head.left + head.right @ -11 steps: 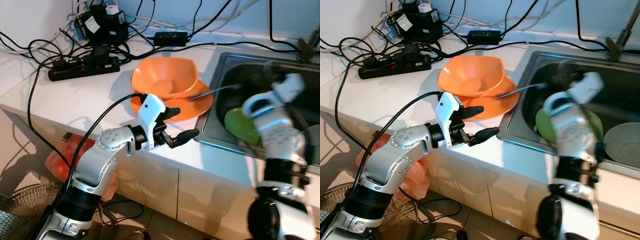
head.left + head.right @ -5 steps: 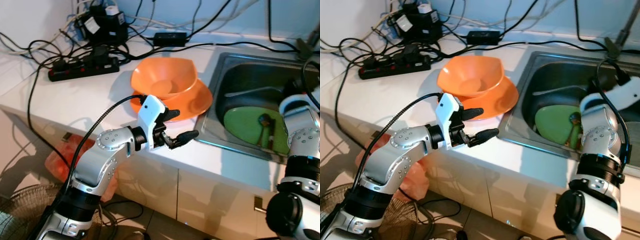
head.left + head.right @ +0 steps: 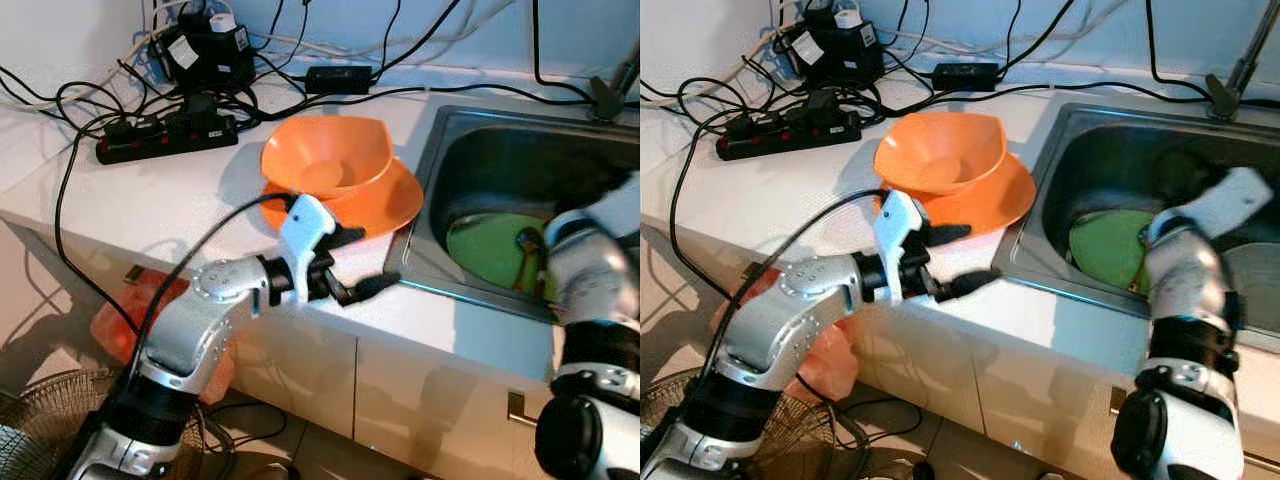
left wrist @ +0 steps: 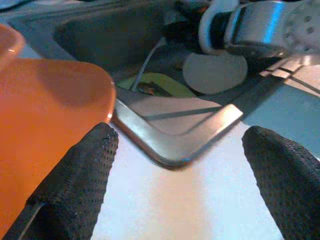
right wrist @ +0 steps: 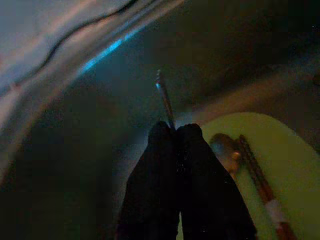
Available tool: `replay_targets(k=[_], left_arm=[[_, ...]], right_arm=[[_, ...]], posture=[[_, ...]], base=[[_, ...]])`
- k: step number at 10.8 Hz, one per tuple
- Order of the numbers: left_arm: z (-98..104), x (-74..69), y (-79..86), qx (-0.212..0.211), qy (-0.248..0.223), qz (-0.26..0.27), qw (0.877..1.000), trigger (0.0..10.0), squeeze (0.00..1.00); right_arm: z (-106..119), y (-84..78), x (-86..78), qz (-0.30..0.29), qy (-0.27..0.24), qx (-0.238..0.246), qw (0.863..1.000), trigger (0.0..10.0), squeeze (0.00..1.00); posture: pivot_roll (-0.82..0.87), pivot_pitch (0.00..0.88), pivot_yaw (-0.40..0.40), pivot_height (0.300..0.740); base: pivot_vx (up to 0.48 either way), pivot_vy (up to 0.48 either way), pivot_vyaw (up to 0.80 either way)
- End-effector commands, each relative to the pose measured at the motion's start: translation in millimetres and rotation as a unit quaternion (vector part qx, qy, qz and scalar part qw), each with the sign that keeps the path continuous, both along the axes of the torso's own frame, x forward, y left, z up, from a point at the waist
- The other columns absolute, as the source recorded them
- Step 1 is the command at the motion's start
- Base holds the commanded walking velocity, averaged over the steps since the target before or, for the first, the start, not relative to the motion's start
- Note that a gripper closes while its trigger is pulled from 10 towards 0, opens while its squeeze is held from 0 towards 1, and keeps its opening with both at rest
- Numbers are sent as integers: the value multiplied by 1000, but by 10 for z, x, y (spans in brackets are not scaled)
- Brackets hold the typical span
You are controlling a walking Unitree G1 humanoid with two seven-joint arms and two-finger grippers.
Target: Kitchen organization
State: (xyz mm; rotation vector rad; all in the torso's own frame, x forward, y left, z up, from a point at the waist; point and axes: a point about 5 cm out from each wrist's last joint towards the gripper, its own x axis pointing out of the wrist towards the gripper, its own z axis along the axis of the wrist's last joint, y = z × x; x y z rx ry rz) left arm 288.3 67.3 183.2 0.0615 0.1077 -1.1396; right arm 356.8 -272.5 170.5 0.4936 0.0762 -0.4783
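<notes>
I should grab the orange bowl (image 3: 325,155) by its rim (image 3: 265,160) with my left gripper next, to clear the counter toward the sink.
An orange bowl (image 3: 325,155) sits on an orange plate (image 3: 395,200) on the white counter beside the steel sink (image 3: 470,130). My left gripper (image 3: 366,260) hovers open over the counter edge, just in front of the plate, with nothing between its fingers (image 4: 80,170). My right arm (image 3: 590,270) reaches into the sink. My right gripper (image 5: 175,131) is shut on a thin metal utensil (image 5: 164,100) above a green plate (image 3: 485,250) that lies in the sink. On that plate rest a spoon (image 5: 225,145) and brown chopsticks (image 5: 260,185).
A black power strip (image 3: 165,135), adapters (image 3: 205,45) and tangled cables crowd the counter's back left. A white dish (image 3: 1255,270) lies in the sink at the right, near the front edge. Below the counter are an orange bag (image 3: 115,315) and a fan (image 3: 30,440).
My right arm has carried the thin metal utensil away from the orange bowl and down into the sink. The left arm has dipped only slightly.
</notes>
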Motion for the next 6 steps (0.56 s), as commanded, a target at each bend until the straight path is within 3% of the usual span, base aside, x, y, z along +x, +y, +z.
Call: replay_targets(k=[1, 2, 3, 4, 6], left_arm=[[-7, -31, -1, 3, 3, -9, 1000, 10000, 0], [-10, -30, -9, 5, 2, -10, 1000, 10000, 0], [-8, -32, -5, 5, 2, -9, 1000, 10000, 0], [-9, -33, 6, 6, 3, -8, 1000, 10000, 0], [-7, -27, 17, 5, 4, -5, 1000, 10000, 0]], right_arm=[[-73, 19, -8, 1, 19, -14, 1000, 3804, 0], [-165, 54, -20, 7, 37, -18, 999, 8627, 0], [-190, 65, -24, 9, 41, -19, 999, 10000, 165], [-196, 64, -24, 9, 43, -22, 999, 10000, 1000], [-203, 62, -16, 7, 46, -25, 999, 10000, 1000]], posture=[[112, 83, 119, 740], [113, 83, 119, 740], [114, 84, 118, 740], [114, 84, 118, 740], [115, 82, 116, 740]], base=[[0, 0, 0], [0, 0, 0], [0, 0, 0], [0, 0, 0], [0, 0, 0]])
